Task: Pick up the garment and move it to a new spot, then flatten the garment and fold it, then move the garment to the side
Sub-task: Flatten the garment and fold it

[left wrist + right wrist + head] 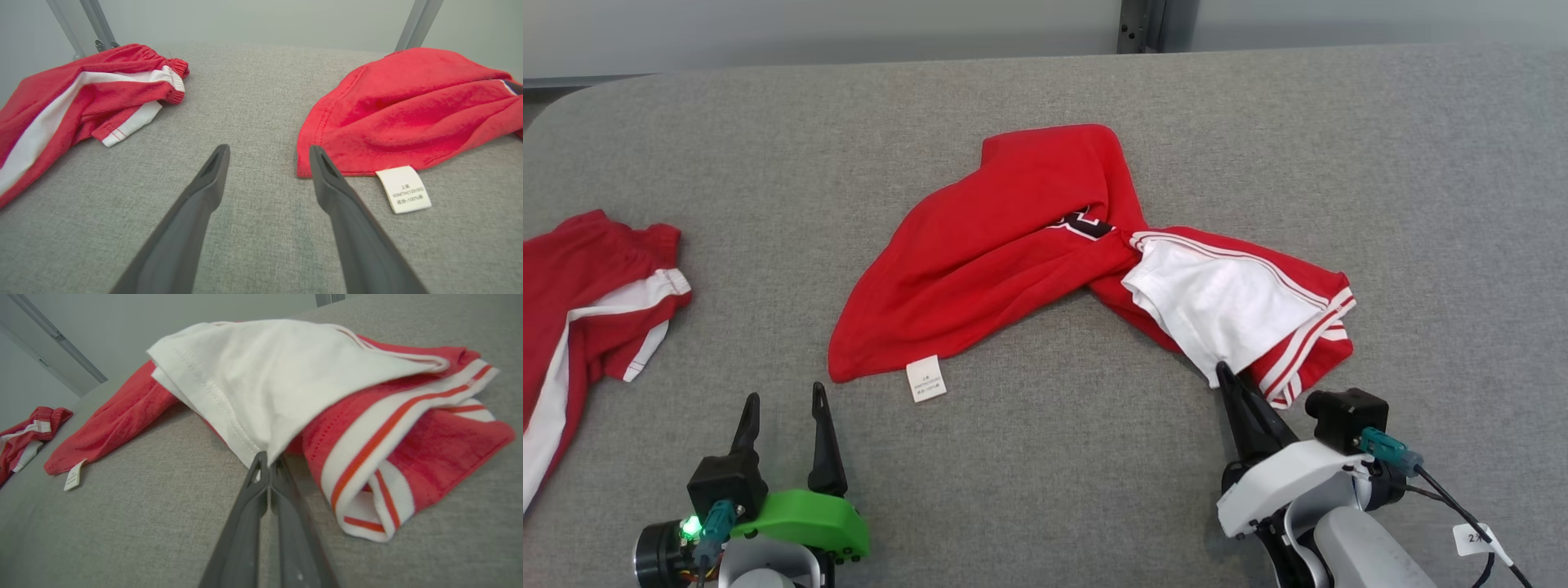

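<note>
The left gripper picks up the twisted red top by its hem corner beside the care label next to spread the top flat.
The garment is a red top with a white panel and red-and-white striped trim, lying twisted and crumpled in the middle of the grey table. My right gripper is at its near right end, shut on the lowest corner of the white panel; in the right wrist view the fingers are pressed together with the cloth's tip between them. My left gripper stands open on the near left, just short of the garment's red hem, with nothing between its fingers.
A second red piece with white stripes lies at the table's left edge, also seen in the left wrist view. A white care label sticks out from the garment's near hem. Bare grey cloth lies between the two grippers.
</note>
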You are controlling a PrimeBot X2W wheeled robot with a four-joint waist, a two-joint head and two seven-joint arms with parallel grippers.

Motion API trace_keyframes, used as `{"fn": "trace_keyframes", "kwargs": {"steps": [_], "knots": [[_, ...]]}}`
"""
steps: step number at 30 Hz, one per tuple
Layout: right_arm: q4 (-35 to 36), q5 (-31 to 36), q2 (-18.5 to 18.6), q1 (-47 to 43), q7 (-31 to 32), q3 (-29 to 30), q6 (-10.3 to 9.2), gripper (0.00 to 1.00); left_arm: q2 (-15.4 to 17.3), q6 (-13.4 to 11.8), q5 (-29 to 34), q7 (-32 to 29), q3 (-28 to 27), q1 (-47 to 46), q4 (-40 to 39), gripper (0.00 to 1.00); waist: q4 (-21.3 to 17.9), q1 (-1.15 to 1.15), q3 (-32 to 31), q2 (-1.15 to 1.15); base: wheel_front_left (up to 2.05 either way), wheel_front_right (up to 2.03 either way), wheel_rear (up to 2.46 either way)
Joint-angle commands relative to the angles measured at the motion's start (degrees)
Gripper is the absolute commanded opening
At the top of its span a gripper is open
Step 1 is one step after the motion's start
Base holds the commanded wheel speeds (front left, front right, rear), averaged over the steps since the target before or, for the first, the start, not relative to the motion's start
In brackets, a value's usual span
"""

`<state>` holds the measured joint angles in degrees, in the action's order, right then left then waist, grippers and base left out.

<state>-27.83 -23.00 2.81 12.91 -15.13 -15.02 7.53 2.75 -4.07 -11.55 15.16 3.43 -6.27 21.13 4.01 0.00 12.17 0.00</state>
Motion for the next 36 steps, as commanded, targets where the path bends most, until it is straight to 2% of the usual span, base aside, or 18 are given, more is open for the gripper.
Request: {"fn": "trace_keyframes", "kwargs": {"steps": [1,9,14,22,28,29,31,33,34,36], "knots": [[0.72,0.1,0.21,0.03,-0.03,0.06,-0.08,0.0,0.25,-0.35,-0.35,-0.02,-0.16,-0.67,0.28,1.0,-0.67,0.0,0.0,0.0,0.0,0.0,0.0],[6.42,0.92,3.41,-1.07,-0.03,3.29,-0.08,0.0,0.26,-0.63,-3.2,-0.02,-1.26,-1.09,1.81,1.0,-3.42,0.0,0.71,0.0,0.0,0.0,0.0],[8.3,0.79,5.32,-1.68,-0.03,5.47,-0.08,0.0,0.29,0.11,-5.54,-0.02,-2.37,-1.84,3.93,1.0,-5.04,0.0,1.03,0.0,0.0,0.0,0.0],[9.77,1.43,5.02,-0.73,-0.03,6.41,-0.08,0.0,0.27,2.66,-8.74,-0.01,-4.27,-4.38,7.48,1.0,-7.07,0.0,2.53,0.0,0.0,0.0,0.0],[10.16,1.48,4.61,0.02,-0.03,6.64,-0.08,0.0,0.25,4.49,-8.91,-0.06,-4.77,-6.25,10.99,1.0,-7.93,0.0,3.54,0.0,0.0,0.0,0.0],[10.17,1.48,4.57,0.07,-0.03,6.68,-0.08,0.0,0.24,4.64,-9.05,-0.08,-4.68,-6.44,11.55,0.96,-7.99,0.0,3.62,0.0,0.0,0.0,0.0],[10.2,1.58,4.5,0.16,-0.03,6.74,-0.08,0.0,0.15,5.01,-9.46,-0.13,-4.22,-6.58,12.8,0.44,-8.1,0.0,3.71,0.0,0.0,0.0,0.0],[10.26,1.66,4.46,0.31,-0.03,6.89,-0.08,0.0,0.07,5.45,-9.66,-0.22,-3.62,-6.77,13.77,0.11,-8.09,0.0,3.71,0.0,0.0,0.0,0.0],[10.26,1.67,4.44,0.34,-0.03,7.01,-0.08,0.0,0.0,5.68,-9.78,-0.26,-3.24,-6.89,14.03,0.0,-8.04,0.0,3.68,0.0,0.0,0.0,0.0],[10.3,1.84,4.35,0.35,-0.03,7.27,-0.08,0.0,-0.02,6.04,-9.79,-0.26,-2.52,-7.0,14.13,0.0,-7.84,0.0,3.57,0.0,0.0,0.0,0.0]]}}
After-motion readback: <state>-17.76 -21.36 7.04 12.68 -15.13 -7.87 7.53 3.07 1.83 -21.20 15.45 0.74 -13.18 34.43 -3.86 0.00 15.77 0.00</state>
